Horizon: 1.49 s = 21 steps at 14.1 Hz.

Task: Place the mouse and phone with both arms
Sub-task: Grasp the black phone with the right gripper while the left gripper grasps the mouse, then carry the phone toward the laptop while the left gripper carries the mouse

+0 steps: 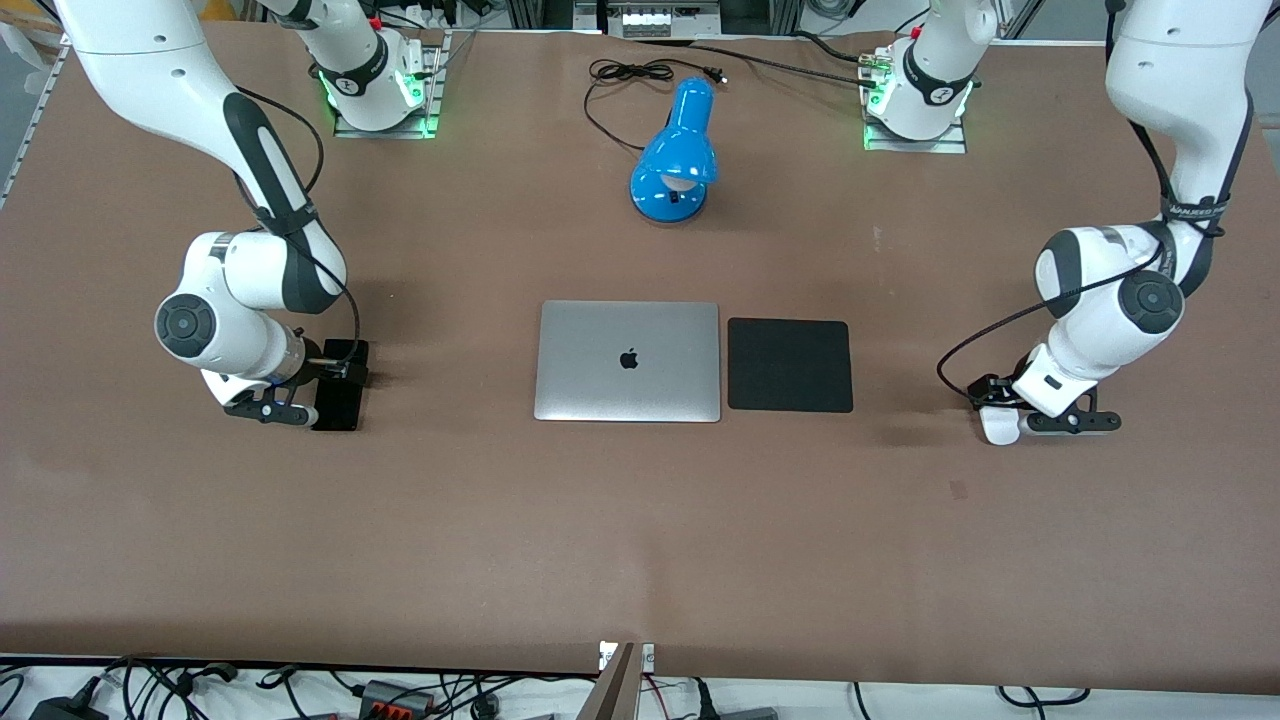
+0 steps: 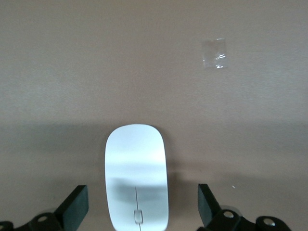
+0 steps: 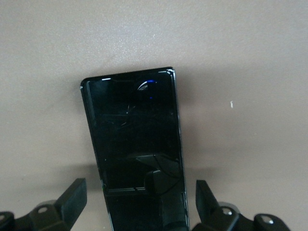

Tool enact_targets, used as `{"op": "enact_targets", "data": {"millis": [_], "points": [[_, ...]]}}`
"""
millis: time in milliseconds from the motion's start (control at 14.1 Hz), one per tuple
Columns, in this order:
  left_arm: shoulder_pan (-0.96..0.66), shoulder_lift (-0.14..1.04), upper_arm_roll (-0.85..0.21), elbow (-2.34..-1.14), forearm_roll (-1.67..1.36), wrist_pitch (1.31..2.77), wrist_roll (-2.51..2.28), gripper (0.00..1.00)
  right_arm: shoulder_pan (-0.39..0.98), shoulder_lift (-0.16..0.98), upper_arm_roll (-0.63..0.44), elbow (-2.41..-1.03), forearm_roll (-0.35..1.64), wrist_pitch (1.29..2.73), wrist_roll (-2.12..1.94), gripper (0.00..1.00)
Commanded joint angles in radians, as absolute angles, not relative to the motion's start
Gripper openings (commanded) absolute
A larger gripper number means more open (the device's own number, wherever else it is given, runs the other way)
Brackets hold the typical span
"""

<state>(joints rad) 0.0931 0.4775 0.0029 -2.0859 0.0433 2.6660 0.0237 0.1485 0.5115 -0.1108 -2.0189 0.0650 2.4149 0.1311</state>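
I will next grab the white oval mouse (image 1: 998, 427) by its long side edges with my left gripper, to put it on the black mouse pad (image 1: 789, 365).
The white oval mouse (image 1: 998, 427) lies on the brown table toward the left arm's end. My left gripper (image 1: 1000, 400) is low over it and open. In the left wrist view the mouse (image 2: 136, 168) lies between the two spread fingers (image 2: 77, 207), untouched on both sides, with my left gripper (image 2: 143, 204) astride it. The black phone (image 1: 338, 402) lies flat toward the right arm's end. My right gripper (image 1: 338, 372) is low over it and open. In the right wrist view the phone (image 3: 134, 139) lies between the spread fingers (image 3: 74, 197), with my right gripper (image 3: 139, 198) astride it.
A closed silver laptop (image 1: 628, 360) lies mid-table with a squarish black mouse pad (image 1: 790, 365) beside it toward the left arm's end. A blue desk lamp (image 1: 678, 150) with its cable stands farther from the front camera. A small clear scrap (image 2: 214, 54) lies on the table.
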Motion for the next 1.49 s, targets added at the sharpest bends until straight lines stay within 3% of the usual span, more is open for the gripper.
{"op": "enact_targets", "data": {"millis": [0, 71, 142, 212, 354, 425, 496, 566, 779, 991, 1274, 1416], "points": [[0.104, 0.515, 0.002, -2.092, 0.061, 2.767, 0.041, 1.00, 0.158, 0.514, -0.115, -2.065, 0.069, 2.491, 0.137, 1.00], [0.106, 0.521, 0.002, -2.103, 0.061, 2.789, 0.043, 1.00, 0.155, 0.517, -0.115, -2.072, 0.069, 2.508, 0.135, 1.00], [0.106, 0.522, 0.002, -2.105, 0.060, 2.792, 0.041, 0.92, 0.155, 0.518, -0.115, -2.078, 0.069, 2.514, 0.133, 1.00], [0.104, 0.520, 0.002, -2.106, 0.061, 2.792, 0.041, 0.83, 0.155, 0.518, -0.115, -2.082, 0.069, 2.520, 0.133, 1.00], [0.106, 0.525, 0.002, -2.111, 0.060, 2.790, 0.041, 0.54, 0.155, 0.518, -0.115, -2.088, 0.069, 2.536, 0.133, 1.00], [0.104, 0.523, 0.002, -2.111, 0.060, 2.789, 0.041, 0.44, 0.155, 0.520, -0.115, -2.089, 0.068, 2.539, 0.133, 0.79], [0.104, 0.519, 0.002, -2.111, 0.060, 2.787, 0.041, 0.36, 0.158, 0.519, -0.115, -2.088, 0.069, 2.537, 0.143, 0.38], [0.104, 0.514, 0.002, -2.111, 0.061, 2.787, 0.041, 0.31, 0.166, 0.517, -0.114, -2.079, 0.069, 2.533, 0.159, 0.17], [0.103, 0.441, -0.006, -2.108, 0.061, 2.757, 0.035, 0.31, 0.240, 0.520, -0.109, -2.031, 0.071, 2.528, 0.150, 0.09], [0.089, 0.325, -0.023, -2.034, 0.061, 2.471, 0.034, 0.31, 0.380, 0.555, -0.106, -1.968, 0.089, 2.522, 0.207, 0.06], [0.087, 0.258, -0.135, -1.763, 0.060, 1.917, -0.017, 0.31, 0.482, 0.612, -0.106, -1.918, 0.089, 2.523, 0.365, 0.06], [0.080, 0.259, -0.208, -1.733, 0.060, 1.861, -0.122, 0.31, 0.502, 0.626, -0.106, -1.914, 0.089, 2.523, 0.403, 0.06]]}}
